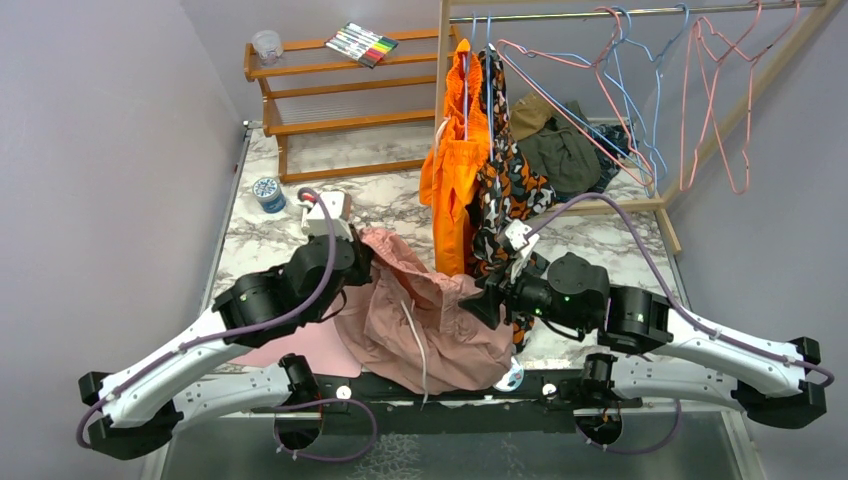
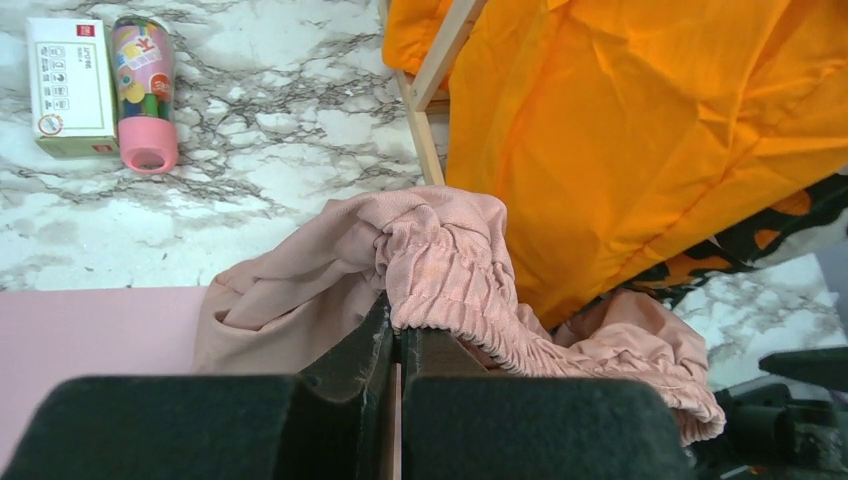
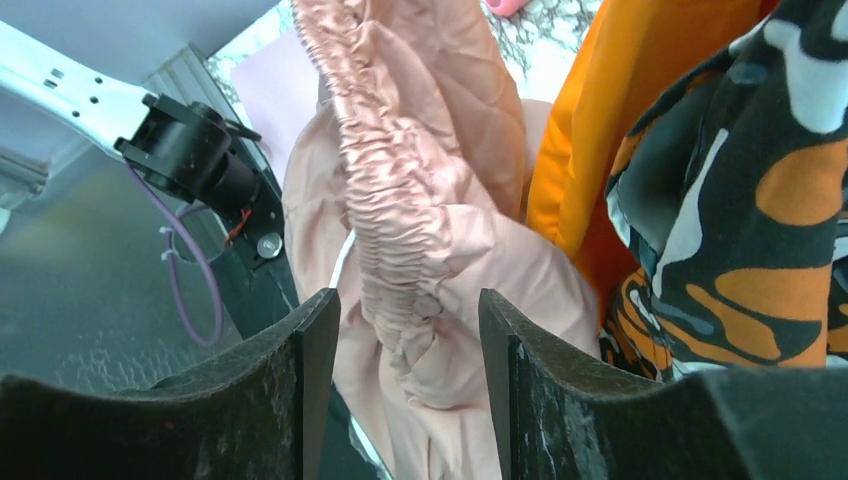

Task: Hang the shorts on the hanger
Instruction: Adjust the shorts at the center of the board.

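The right gripper should stretch the waistband of the shorts for the hanger, so next it needs to grab the gathered waistband's loose end [image 1: 467, 288] [image 3: 402, 302], opposite the left gripper.
The dusty-pink shorts [image 1: 425, 320] lie bunched at the table's near edge between both arms. My left gripper [image 1: 362, 252] is shut on the shorts' gathered waistband [image 2: 440, 265], which is pinched at the fingertips in the left wrist view. My right gripper [image 1: 482, 300] stands open at the other end of the shorts. The waistband [image 3: 395, 250] runs loose between its fingers [image 3: 315, 340] without being clamped. Thin pink wire hangers hang on the rail at the top right, and one pink hanger [image 1: 718, 110] hangs near the right wall. I cannot tell which of them is the task's hanger.
A plain orange garment [image 1: 455, 170] and a camouflage garment [image 1: 508, 190] hang from the rail just behind the shorts. Light-blue hangers [image 1: 640, 110] hang beside the pink ones. A wooden shelf [image 1: 330, 95] stands back left, a small blue jar [image 1: 268, 192] by it. A box [image 2: 68, 85] and pink bottle [image 2: 145, 90] lie on the marble.
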Controlling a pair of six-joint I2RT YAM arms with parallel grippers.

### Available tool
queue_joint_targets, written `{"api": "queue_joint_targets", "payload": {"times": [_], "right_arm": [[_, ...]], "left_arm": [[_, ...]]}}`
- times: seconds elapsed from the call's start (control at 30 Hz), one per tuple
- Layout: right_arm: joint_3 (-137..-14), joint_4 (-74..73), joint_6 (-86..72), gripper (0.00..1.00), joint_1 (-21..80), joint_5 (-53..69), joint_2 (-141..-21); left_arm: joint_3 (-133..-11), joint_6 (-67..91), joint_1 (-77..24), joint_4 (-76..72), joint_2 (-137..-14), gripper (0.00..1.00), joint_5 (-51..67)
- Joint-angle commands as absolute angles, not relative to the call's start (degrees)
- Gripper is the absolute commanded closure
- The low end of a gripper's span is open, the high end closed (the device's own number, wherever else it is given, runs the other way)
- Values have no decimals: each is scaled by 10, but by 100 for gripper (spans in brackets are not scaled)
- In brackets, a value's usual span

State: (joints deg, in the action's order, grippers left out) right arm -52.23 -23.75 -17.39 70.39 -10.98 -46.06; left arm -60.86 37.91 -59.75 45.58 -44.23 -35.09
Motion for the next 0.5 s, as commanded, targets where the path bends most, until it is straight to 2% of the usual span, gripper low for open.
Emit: {"api": "queue_joint_targets", "payload": {"times": [0.0,0.23,0.47], "right_arm": [[-555,-304,-181,44,705,-89,-467],[-587,-348,-205,44,705,-31,-541],[-544,-333,-280,42,706,-145,-558]], "left_arm": [[-642,364,-597,461,-500,100,-395],[-661,371,-597,460,-556,100,-410],[-671,383,-597,461,-572,100,-426]]}}
